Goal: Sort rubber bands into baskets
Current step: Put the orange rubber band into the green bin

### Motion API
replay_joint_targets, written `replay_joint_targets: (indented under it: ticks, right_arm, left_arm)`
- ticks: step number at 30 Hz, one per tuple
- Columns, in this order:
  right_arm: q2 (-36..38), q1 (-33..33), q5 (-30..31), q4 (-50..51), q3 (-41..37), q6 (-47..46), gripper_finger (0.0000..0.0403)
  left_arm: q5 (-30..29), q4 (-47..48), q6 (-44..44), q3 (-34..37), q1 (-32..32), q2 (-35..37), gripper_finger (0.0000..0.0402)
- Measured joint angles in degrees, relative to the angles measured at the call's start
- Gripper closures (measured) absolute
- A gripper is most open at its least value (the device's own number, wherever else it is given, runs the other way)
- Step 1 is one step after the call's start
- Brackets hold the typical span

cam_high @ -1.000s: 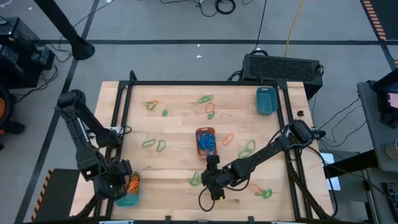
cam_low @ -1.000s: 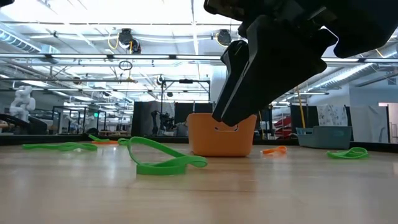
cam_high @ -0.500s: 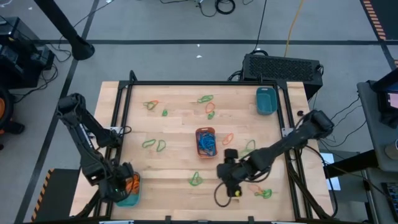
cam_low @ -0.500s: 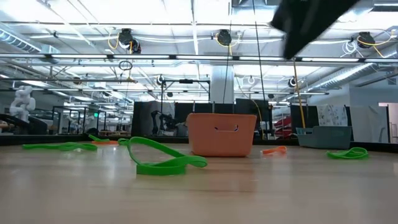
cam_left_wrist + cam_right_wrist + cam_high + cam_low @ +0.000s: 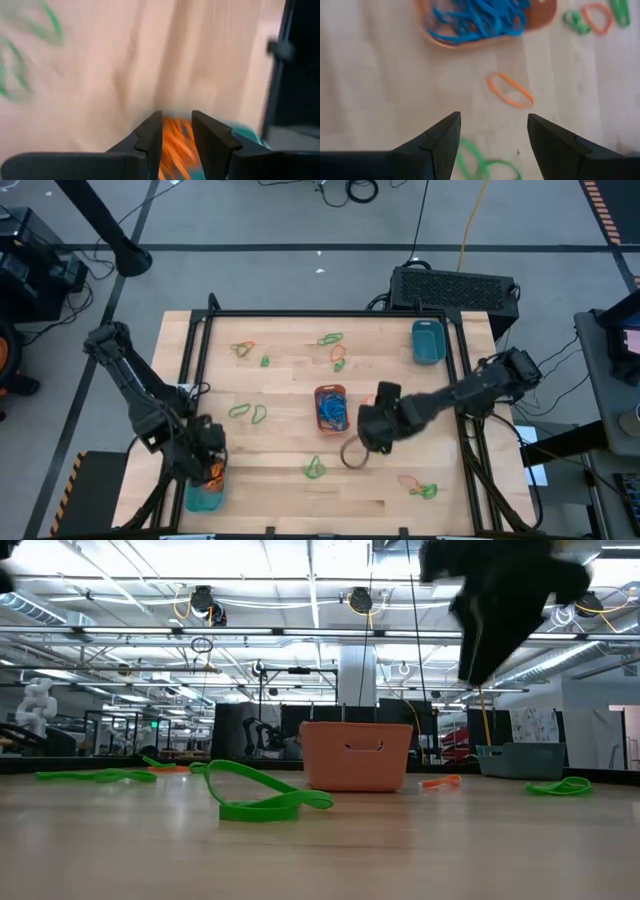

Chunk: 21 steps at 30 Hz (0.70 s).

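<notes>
Next, my right gripper grabs the orange rubber band by one end of its loop point(image 5: 529, 103) to sort it into the teal basket of orange rubber bands.
My left gripper point(image 5: 208, 460) hovers open over the teal basket point(image 5: 203, 500) at the near left corner, which holds orange rubber bands point(image 5: 176, 145). My right gripper point(image 5: 492, 130) stands open above the table just right of the orange basket point(image 5: 330, 389), which holds blue rubber bands point(image 5: 480, 20). An orange band point(image 5: 510, 90) lies flat on the wood ahead of its fingers, which touch nothing. A second teal basket point(image 5: 427, 340) stands at the far right.
Loose green and orange bands lie scattered: far left point(image 5: 243, 347), far middle point(image 5: 332, 340), left of centre point(image 5: 248, 412), near middle point(image 5: 314, 468), near right point(image 5: 420, 488). Black frame rails point(image 5: 195, 370) line the table's sides. A black cable loop point(image 5: 355, 456) hangs under my right gripper.
My right gripper has risen from the table near its near edge and gone toward the right edge, then toward the far edge, ending beside the orange basket. My left gripper has shifted a little toward the far edge over the teal basket.
</notes>
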<state>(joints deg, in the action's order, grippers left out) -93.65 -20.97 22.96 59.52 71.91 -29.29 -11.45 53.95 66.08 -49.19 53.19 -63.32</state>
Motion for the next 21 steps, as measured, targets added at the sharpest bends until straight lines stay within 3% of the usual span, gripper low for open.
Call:
replay_joint_targets:
  ticks: [5, 11, 13, 16, 21]
  right_arm:
    - [1.2, 9.2, -4.8, -7.5, -10.8, 7.8, 0.0181]
    - [6.6, 18.0, -8.3, -30.8, -25.8, 13.4, 0.0181]
    - [8.2, 20.3, -9.4, -35.8, -28.7, 13.5, 0.0181]
    - [9.2, 23.1, -9.8, -37.9, -31.7, 12.8, 0.0181]
    - [9.1, 25.2, -13.1, -46.5, -36.8, 11.9, 0.0181]
  left_arm:
    - [-9.2, 0.1, -13.7, 0.0, -5.2, 3.2, 0.029]
    - [-16.5, -4.4, -31.9, 0.0, -13.2, 4.2, 0.029]
    - [-15.9, -10.9, -38.9, 0.8, -16.5, 4.2, 0.029]
    - [-10.3, -23.4, -49.7, 3.9, -21.2, 4.2, 0.029]
    - [-2.2, -48.1, -61.6, 13.7, -27.2, 4.2, 0.029]
